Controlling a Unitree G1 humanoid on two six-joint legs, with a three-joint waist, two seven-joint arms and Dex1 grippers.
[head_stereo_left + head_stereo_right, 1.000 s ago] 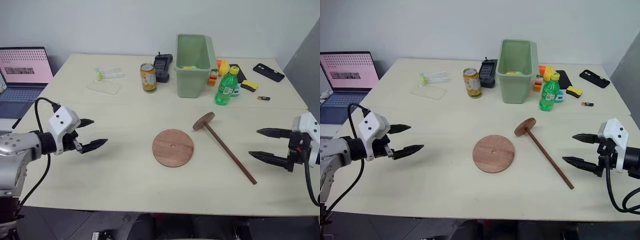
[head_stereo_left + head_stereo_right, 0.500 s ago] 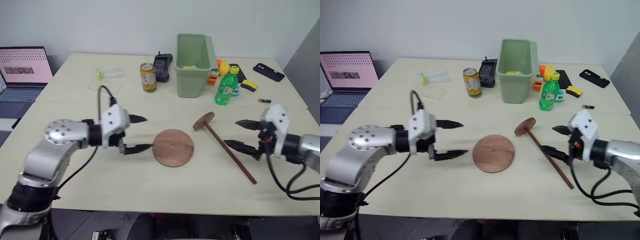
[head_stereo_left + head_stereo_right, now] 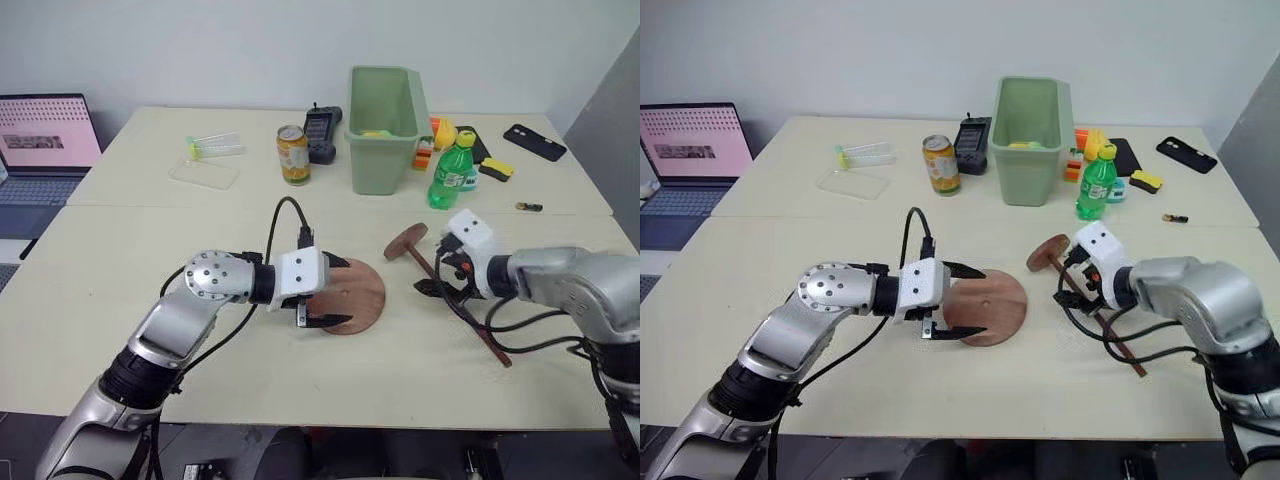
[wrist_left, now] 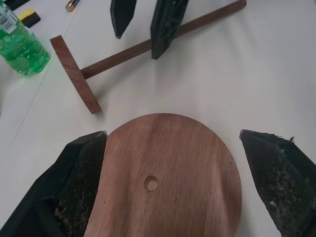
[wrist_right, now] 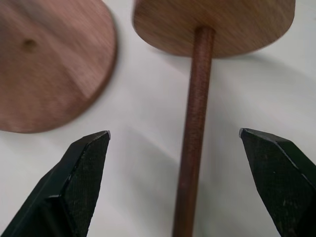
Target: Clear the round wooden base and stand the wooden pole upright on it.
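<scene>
I should bring my right gripper closer to the thin rod (image 3: 430,266) before I close it, because my fingers stop above the rod and the tabletop shows between them.
The round wooden base (image 3: 360,290) lies flat at the table's middle, its centre hole (image 4: 151,184) bare and nothing on it. My left gripper (image 3: 346,292) is open, with both fingers hovering above the left part of the base, clear of it. The wooden pole (image 3: 482,337) lies on its side to the right, its disc end (image 3: 405,243) towards the base. Over the rod, close to that disc, my right gripper (image 3: 432,276) is open and angled down. The rod (image 5: 195,113) is still beyond the tips of its two fingers, apart from both.
A green bin (image 3: 385,130), a drink can (image 3: 294,155), a green bottle (image 3: 445,170), a black device (image 3: 323,135) and a phone (image 3: 535,143) stand along the back. A laptop (image 3: 40,140) sits at far left, with a clear plastic lid (image 3: 205,172) nearer the middle.
Both arms have swung inward. The left gripper moved right until its fingers were above the left part of the base. The right gripper moved left and down and tipped over the pole's rod.
</scene>
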